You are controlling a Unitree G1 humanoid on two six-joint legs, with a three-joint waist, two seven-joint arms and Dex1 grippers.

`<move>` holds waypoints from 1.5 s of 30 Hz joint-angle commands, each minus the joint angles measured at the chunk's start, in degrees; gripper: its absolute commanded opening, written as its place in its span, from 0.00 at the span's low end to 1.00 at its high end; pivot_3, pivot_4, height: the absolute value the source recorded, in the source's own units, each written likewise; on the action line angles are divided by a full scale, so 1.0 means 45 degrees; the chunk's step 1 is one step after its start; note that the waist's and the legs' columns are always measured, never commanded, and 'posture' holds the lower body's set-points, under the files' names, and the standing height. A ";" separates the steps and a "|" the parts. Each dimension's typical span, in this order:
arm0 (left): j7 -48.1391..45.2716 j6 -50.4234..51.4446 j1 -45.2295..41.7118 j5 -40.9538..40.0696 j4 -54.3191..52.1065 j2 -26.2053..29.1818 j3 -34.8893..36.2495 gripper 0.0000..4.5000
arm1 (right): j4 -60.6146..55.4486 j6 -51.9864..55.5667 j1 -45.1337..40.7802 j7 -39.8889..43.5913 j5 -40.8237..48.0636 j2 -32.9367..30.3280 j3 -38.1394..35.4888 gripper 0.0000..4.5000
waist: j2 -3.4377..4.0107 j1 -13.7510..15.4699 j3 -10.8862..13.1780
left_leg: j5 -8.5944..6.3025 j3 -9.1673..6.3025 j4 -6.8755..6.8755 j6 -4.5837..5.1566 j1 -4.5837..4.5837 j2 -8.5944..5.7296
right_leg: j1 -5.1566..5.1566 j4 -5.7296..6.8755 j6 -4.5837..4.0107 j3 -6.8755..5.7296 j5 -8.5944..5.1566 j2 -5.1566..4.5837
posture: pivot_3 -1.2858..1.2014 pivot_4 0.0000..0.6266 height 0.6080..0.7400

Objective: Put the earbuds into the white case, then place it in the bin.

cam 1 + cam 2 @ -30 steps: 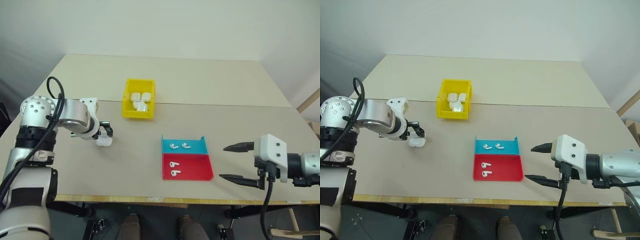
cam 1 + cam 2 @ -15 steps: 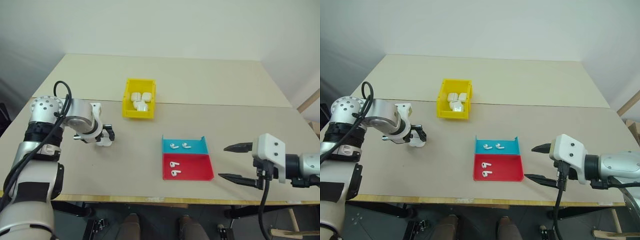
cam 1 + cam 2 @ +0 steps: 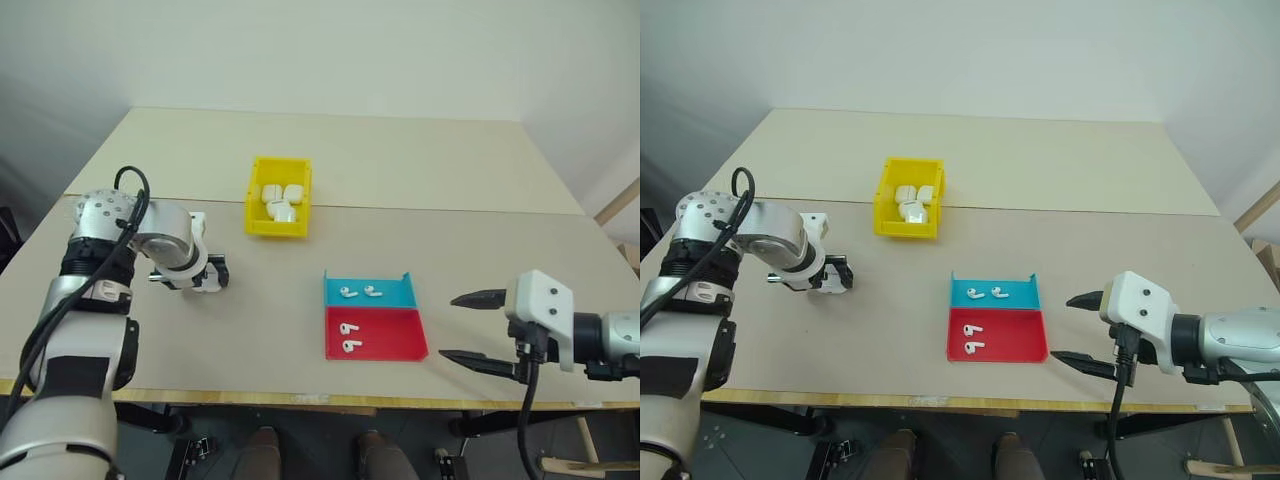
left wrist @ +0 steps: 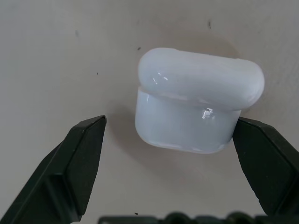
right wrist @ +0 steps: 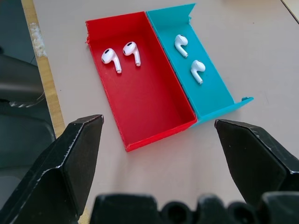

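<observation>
My left gripper should close on the case now. My fingers reach down beside the white case's lower body, so they would hold it.
The white case (image 4: 198, 100) lies on the table with its lid shut, between the fingers of my left gripper (image 3: 208, 279). That gripper is open and points steeply down over the case, with one fingertip (image 4: 261, 154) right against the case's corner. Two earbuds (image 3: 358, 292) lie in the blue tray (image 3: 392, 295), and two more earbuds (image 5: 122, 53) lie in the red tray (image 3: 390, 335). The yellow bin (image 3: 275, 231) stands further back. My right gripper (image 3: 447, 326) hovers open just right of the trays, holding nothing.
Several white cases (image 3: 278, 200) lie inside the bin. The blue and red trays sit joined side by side near the table's front edge (image 3: 300, 398). A seam (image 3: 450, 210) runs across the tabletop under the bin.
My left wrist has tilted further down over the case, which now sits between the fingers and is mostly covered in the eye views. The right gripper has stayed put.
</observation>
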 commanded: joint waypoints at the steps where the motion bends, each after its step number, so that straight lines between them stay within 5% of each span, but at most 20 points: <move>1: -0.0811 0.0438 -0.0614 0.1478 0.0166 -0.0197 0.0803 1.00 | -0.0339 0.0037 0.0009 -0.0055 0.0248 -0.0008 -0.0466 0.98 | -0.0001 0.0000 0.0000 | 0.0000 -0.0001 0.0000 0.0000 -0.0002 -0.0002 | 0.0000 -0.0004 0.0001 -0.0001 0.0000 -0.0001 | 0.52 0.24 1.00; 14: -0.2984 0.0558 -0.0934 0.4614 0.0746 -0.0665 0.1505 0.96 | -0.0355 0.0262 0.0064 -0.0122 0.0150 -0.0097 -0.0399 0.99 | -0.0002 -0.0100 0.0000 | 0.0001 -0.0008 0.0000 -0.0002 -0.0005 -0.0007 | 0.0000 -0.0007 0.0013 -0.0004 0.0002 -0.0006 | 0.52 0.24 1.00; 30: -0.3534 0.0558 -0.1039 0.4726 0.1195 -0.0546 0.1131 0.91 | -0.0307 0.0472 0.0015 -0.0231 0.0080 -0.0179 -0.0243 1.00 | -0.0003 -0.0103 0.0000 | 0.0001 -0.0011 0.0000 -0.0001 -0.0005 -0.0008 | 0.0000 -0.0004 0.0019 -0.0003 0.0002 -0.0009 | 0.52 0.24 1.00; 36: -0.3748 0.0558 -0.1346 0.5113 0.1446 -0.0680 0.1308 0.63 | -0.0301 0.0598 -0.0078 -0.0286 0.0021 -0.0243 -0.0146 1.00 | -0.0003 -0.0141 0.0000 | 0.0001 -0.0012 0.0000 -0.0001 -0.0004 -0.0009 | -0.0001 -0.0002 0.0020 -0.0004 0.0001 -0.0009 | 0.52 0.24 1.00; 45: -0.3818 0.0558 -0.1128 0.4841 0.1040 -0.0614 0.1145 0.63 | -0.0312 0.0658 -0.0070 -0.0342 0.0050 -0.0261 -0.0185 1.00 | -0.0004 -0.0130 0.0000 | 0.0001 -0.0012 0.0000 -0.0001 -0.0005 -0.0009 | -0.0001 -0.0002 0.0020 -0.0004 0.0001 -0.0009 | 0.52 0.24 1.00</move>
